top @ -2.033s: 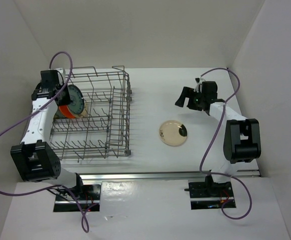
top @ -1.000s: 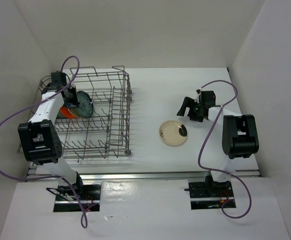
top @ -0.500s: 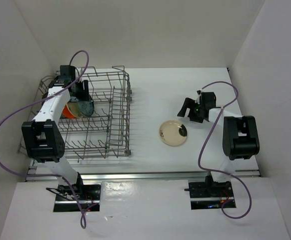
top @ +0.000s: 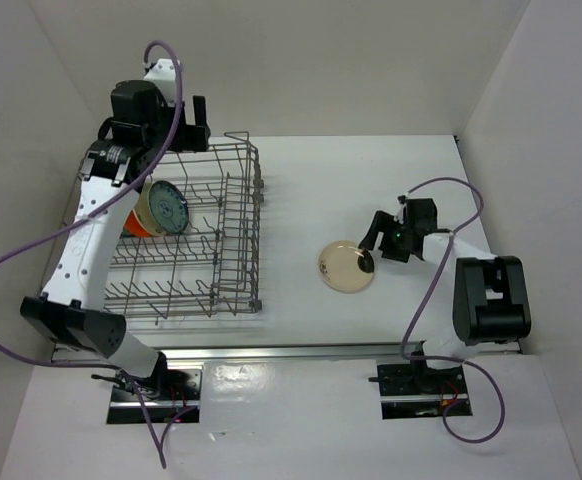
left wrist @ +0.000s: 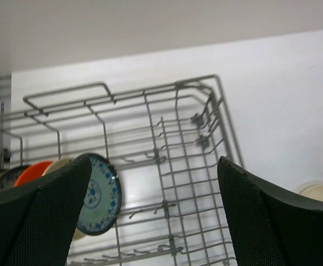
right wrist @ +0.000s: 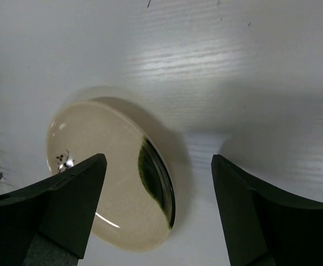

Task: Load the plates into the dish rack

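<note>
Next, my left gripper grabs the beige plate's rim away from the dark patch, leaving the opposite edge free to load.
The grey wire dish rack (top: 255, 200) stands at the left of the table. A blue-and-white plate (top: 166, 208) stands upright among its tines, with an orange plate (top: 129, 226) and a beige one behind it. My left gripper (top: 193, 118) hangs open above the rack's back edge, holding nothing. In the left wrist view the blue-and-white plate (left wrist: 100, 194) and the orange plate (left wrist: 31, 173) sit low inside the rack (left wrist: 197, 83). A beige plate (top: 347, 266) with a dark green patch lies flat on the table. My right gripper (right wrist: 159, 205) is open over the right rim of that plate (right wrist: 106, 183).
White walls close in the table at the back and both sides. Purple cables loop off both arms. A metal rail (top: 321, 350) runs along the near edge in front of the arm bases. Bare tabletop (top: 301, 180) lies between the rack and the right arm.
My left gripper opened, let go of the blue-and-white plate in the rack and rose toward the back. The right gripper came down and toward the near edge, onto the beige plate's rim.
</note>
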Robot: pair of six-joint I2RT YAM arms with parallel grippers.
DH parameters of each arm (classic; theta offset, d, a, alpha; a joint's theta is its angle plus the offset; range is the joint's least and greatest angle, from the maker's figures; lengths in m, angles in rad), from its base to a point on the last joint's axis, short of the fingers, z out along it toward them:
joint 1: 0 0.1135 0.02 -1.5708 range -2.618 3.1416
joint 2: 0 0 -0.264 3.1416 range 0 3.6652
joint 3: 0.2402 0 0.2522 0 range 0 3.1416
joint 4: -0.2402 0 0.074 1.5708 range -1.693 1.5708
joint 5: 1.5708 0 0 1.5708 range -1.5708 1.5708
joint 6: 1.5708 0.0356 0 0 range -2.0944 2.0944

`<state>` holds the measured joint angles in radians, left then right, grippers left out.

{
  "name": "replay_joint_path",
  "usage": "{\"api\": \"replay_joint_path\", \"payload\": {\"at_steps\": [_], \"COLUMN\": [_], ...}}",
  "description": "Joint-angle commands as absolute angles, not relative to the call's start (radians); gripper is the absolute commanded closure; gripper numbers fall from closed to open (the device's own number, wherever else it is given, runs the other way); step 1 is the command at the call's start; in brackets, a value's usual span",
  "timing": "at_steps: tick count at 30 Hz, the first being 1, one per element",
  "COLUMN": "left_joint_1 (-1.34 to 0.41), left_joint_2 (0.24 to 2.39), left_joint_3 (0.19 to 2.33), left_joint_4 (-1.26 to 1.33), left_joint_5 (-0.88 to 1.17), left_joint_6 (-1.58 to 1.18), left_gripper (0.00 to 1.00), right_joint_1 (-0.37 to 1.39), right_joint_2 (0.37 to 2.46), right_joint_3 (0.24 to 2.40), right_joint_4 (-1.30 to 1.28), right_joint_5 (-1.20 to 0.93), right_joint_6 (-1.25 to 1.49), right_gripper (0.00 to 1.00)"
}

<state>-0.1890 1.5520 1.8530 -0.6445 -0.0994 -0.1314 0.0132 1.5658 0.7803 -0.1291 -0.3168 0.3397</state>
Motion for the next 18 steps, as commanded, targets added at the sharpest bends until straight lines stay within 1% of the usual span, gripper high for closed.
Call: {"api": "replay_joint_path", "payload": {"at_steps": [1, 4, 5, 8, 9, 12, 14, 15, 16, 18], "left_joint_1": [-0.192, -0.202, -0.202, -0.212, -0.212, -0.221, -0.221, -0.221, -0.230, -0.239], "left_joint_2": [1.509, 1.483, 1.468, 1.436, 1.436, 1.414, 1.414, 1.405, 1.405, 1.405], "left_joint_3": [1.858, 1.832, 1.821, 1.773, 1.773, 1.749, 1.738, 1.738, 1.738, 1.727], "left_joint_4": [-0.586, -0.555, -0.546, -0.514, -0.502, -0.492, -0.492, -0.492, -0.492, -0.470], "left_joint_5": [0.004, 0.064, 0.096, 0.141, 0.141, 0.159, 0.160, 0.160, 0.169, 0.193], "left_joint_6": [-0.130, -0.130, -0.130, -0.140, -0.140, -0.140, -0.140, -0.140, -0.140, -0.149], "left_gripper": [0.01, 0.01, 0.01, 0.01, 0.01, 0.01, 0.01, 0.01, 0.01, 0.01], "right_joint_1": [0.008, 0.008, 0.008, 0.008, 0.008, 0.031, 0.031, 0.041, 0.041, 0.052], "right_joint_2": [1.468, 1.434, 1.434, 1.434, 1.456, 1.488, 1.522, 1.532, 1.552, 1.571], "right_joint_3": [0.721, 0.669, 0.669, 0.660, 0.660, 0.650, 0.650, 0.650, 0.650, 0.650], "right_joint_4": [-0.156, -0.156, -0.156, -0.156, -0.147, -0.127, -0.127, -0.117, -0.117, -0.107], "right_joint_5": [-0.360, -0.377, -0.377, -0.399, -0.417, -0.405, -0.396, -0.396, -0.396, -0.385], "right_joint_6": [0.359, 0.368, 0.368, 0.368, 0.368, 0.368, 0.377, 0.377, 0.377, 0.387], "right_gripper": [0.17, 0.25, 0.31, 0.41, 0.43, 0.43, 0.45, 0.48, 0.51, 0.66]}}
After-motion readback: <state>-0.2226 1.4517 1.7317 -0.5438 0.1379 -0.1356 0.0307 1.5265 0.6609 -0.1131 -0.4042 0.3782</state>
